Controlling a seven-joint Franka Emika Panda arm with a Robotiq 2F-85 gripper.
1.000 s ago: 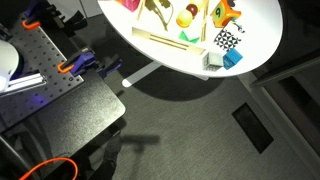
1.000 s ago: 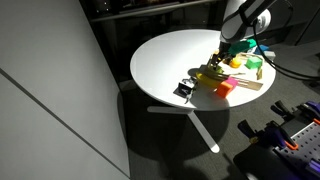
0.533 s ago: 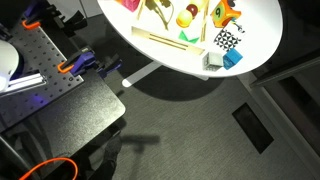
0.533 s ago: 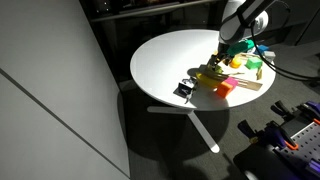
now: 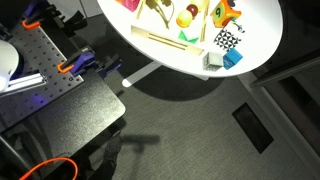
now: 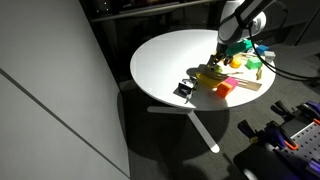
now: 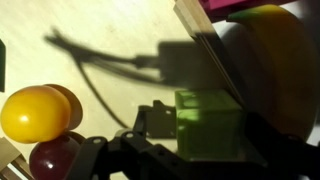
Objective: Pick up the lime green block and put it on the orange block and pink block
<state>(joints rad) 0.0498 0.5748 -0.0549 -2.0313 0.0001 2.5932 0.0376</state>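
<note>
I need to close my gripper on the block now. My fingers reach down on both sides of the lime green block (image 7: 210, 120) in the wrist view, so they would hold it.
In the wrist view the lime green block (image 7: 210, 120) rests in the wooden tray, and my gripper (image 7: 206, 124) stands open around it with one dark finger (image 7: 150, 122) on each side. The fingers do not press on the block. An exterior view shows the gripper (image 6: 221, 58) low over the pile of toys. The orange block (image 6: 224, 89) lies at the near edge of the pile. The pink block (image 6: 237, 63) sits in front of the gripper, and a magenta edge (image 7: 240, 4) shows at the top of the wrist view.
A round dark red piece (image 7: 38, 115) lies close to one finger. A wooden strip (image 7: 205, 40) and a big yellow-green rounded toy (image 7: 275, 60) flank the block. A checkered block (image 6: 184, 90) sits near the round table's rim (image 6: 140, 85). More toys (image 5: 228, 14) crowd the tabletop.
</note>
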